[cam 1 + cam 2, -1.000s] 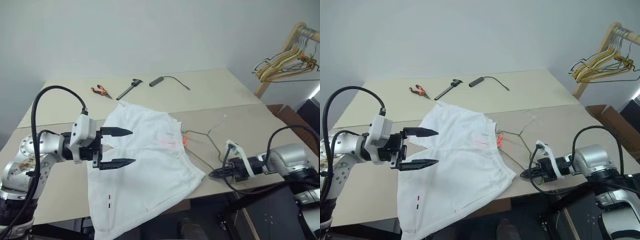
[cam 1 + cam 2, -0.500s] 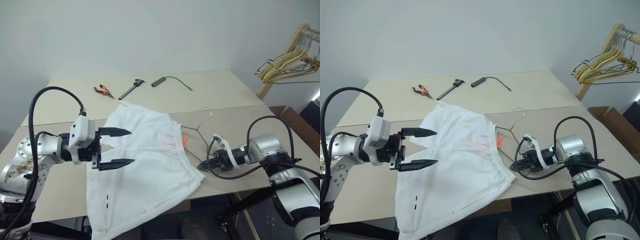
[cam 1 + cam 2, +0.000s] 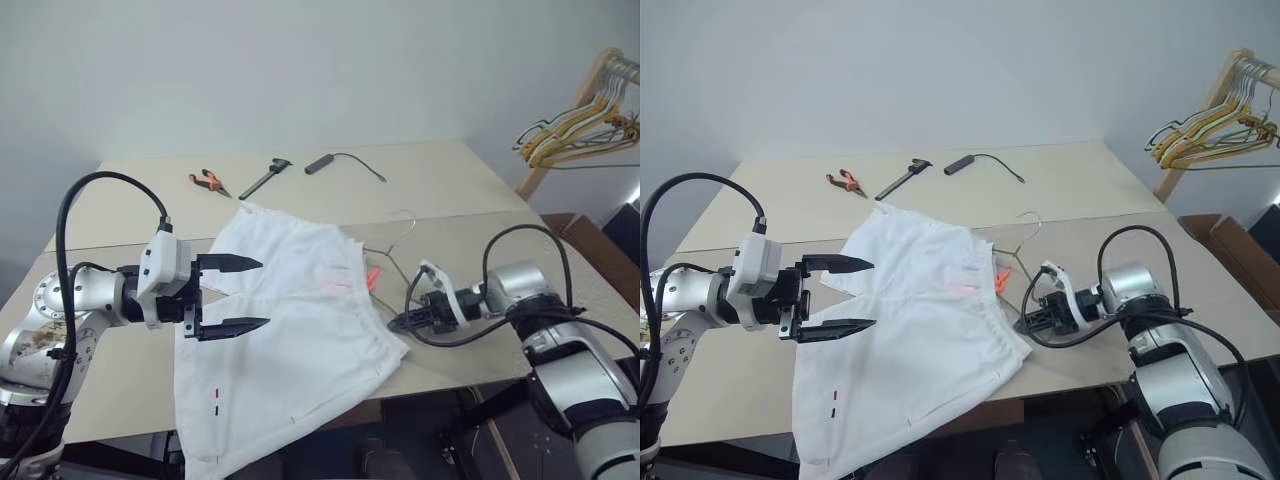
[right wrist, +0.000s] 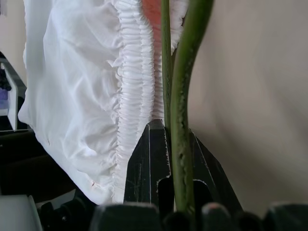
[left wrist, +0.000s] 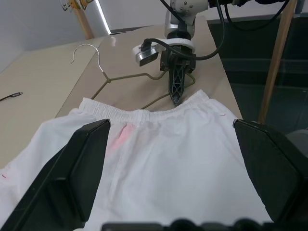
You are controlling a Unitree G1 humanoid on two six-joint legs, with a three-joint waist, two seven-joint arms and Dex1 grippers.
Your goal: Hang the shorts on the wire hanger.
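The left gripper grabs the shorts by that raised waistband (image 5: 142, 115) next, since their gathered waistband stands up.
The white shorts (image 3: 300, 320) lie spread on the table (image 3: 450, 190), one leg hanging over the front edge. The wire hanger (image 4: 182, 96) lies flat just right of their elastic waistband, its hook (image 5: 86, 48) pointing to the far side. My right gripper (image 3: 393, 322) is down at the table beside the waistband and is shut on the hanger's wire, which runs between its fingers. My left gripper (image 3: 262, 293) hovers over the left part of the shorts, open and holding nothing; both its fingers (image 5: 72, 173) point right toward the waistband.
Orange-handled pliers (image 3: 206, 181), a black hand tool (image 3: 262, 178) and a black cable with a plug (image 3: 322, 162) lie at the table's far side. A wooden rack with several hangers (image 3: 575, 125) stands off the right end, a cardboard box (image 3: 1230, 240) below it.
My right gripper has slid left toward the waistband, pulling the hanger along with it. The left gripper has stayed where it was, open.
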